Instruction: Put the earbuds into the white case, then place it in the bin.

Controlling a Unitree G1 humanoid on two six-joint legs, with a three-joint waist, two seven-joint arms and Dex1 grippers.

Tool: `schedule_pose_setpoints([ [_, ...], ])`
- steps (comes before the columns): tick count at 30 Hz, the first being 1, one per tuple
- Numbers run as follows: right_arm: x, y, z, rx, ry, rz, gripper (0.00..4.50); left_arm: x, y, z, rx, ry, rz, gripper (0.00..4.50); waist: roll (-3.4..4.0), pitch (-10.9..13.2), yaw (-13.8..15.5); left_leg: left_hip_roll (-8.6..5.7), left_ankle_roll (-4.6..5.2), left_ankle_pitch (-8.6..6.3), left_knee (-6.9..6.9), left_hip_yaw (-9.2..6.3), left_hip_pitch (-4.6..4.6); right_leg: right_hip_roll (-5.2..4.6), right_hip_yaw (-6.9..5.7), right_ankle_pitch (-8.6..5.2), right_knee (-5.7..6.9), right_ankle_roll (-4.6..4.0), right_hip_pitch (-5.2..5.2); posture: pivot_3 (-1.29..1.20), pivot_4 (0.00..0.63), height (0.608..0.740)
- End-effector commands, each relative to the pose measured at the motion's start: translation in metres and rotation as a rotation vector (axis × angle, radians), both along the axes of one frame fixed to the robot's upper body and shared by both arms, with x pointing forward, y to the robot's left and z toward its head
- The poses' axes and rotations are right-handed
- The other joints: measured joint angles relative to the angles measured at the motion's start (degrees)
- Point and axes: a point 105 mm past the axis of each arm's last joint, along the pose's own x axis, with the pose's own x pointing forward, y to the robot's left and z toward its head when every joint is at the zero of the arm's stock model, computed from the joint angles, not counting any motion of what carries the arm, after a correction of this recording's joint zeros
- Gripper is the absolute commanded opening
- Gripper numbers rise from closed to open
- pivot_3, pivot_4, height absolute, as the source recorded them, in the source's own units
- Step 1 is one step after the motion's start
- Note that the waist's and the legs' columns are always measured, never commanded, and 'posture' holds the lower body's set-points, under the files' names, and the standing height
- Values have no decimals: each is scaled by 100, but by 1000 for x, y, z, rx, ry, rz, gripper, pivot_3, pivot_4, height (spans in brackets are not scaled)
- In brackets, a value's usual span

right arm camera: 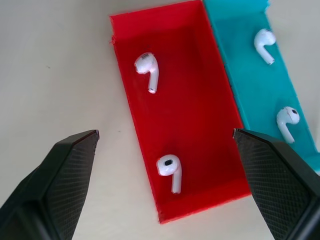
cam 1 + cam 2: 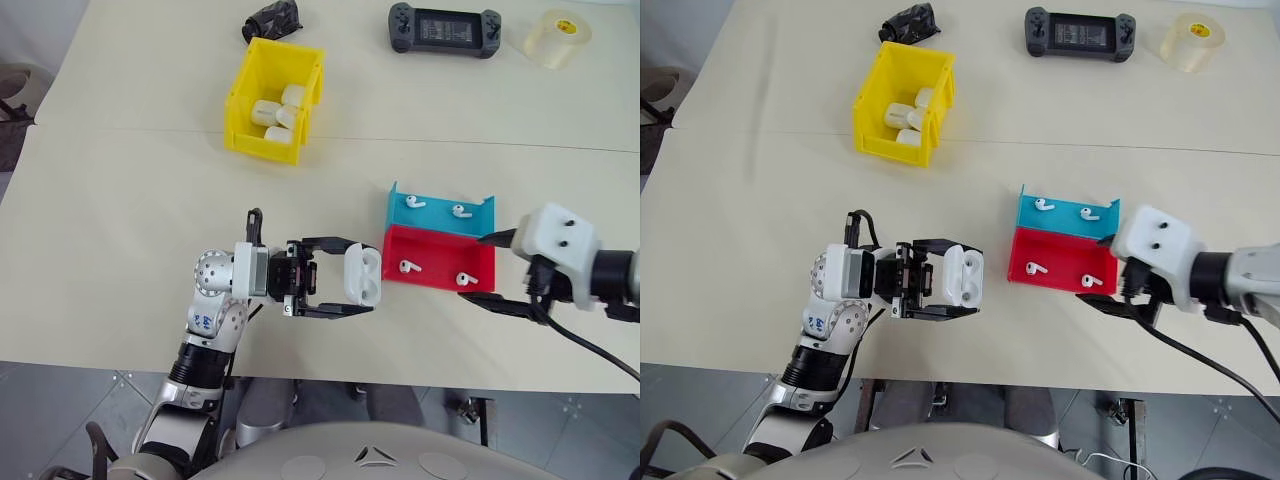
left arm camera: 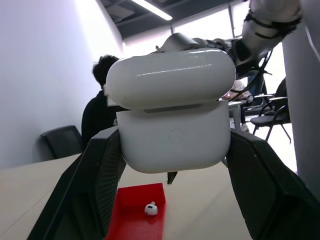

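Observation:
My right gripper lowers first now, since its fingertips are above the earbud in the red tray and closing at this point would miss it.
My left gripper is shut on the white case, held above the table near its front edge with the lid lifted. In the left wrist view the case sits between the two black fingers. Two earbuds lie in the red tray, and two more lie in the blue tray. My right gripper hangs open at the red tray's right end. In the right wrist view that gripper stands wide above an earbud. The yellow bin stands at the back left.
Several white cases lie inside the bin. A black console, a tape roll and a crumpled black object sit along the far edge. A seated person shows behind the case in the left wrist view.

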Motion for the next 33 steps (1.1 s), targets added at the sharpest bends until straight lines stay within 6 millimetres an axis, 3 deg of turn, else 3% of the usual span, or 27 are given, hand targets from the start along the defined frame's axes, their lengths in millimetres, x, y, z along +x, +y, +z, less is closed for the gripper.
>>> schedule_pose_setpoints([
  [1,3,2,-7,-109,-10,30,4500,-5,0,1,-13,-20,-20,2791,0,0,-4,0,0,0,0,0,-1,0,0,0,0,0,-1,0,150,740],
  [17,12,0,-30,-245,-22,110,4500,-3,6,3,7,-24,8,2791,0,0,-19,1,0,0,0,4,-1,3,2,0,2,0,-3,0,150,740],
  [20,12,-1,-31,-250,-16,115,3856,-3,6,2,8,-21,10,2789,0,0,-19,1,0,0,0,4,-1,2,2,0,2,0,-3,0,150,740],
  [24,13,-2,-31,-252,-14,119,2512,-4,6,2,8,-16,12,2789,0,0,-20,2,0,0,0,4,-1,3,2,0,2,0,-3,0,150,740],
  [33,13,-2,-34,-256,-5,123,2512,-5,6,2,9,-11,12,2789,0,0,-19,2,0,0,0,3,-1,3,2,0,2,0,-3,0,150,740],
])
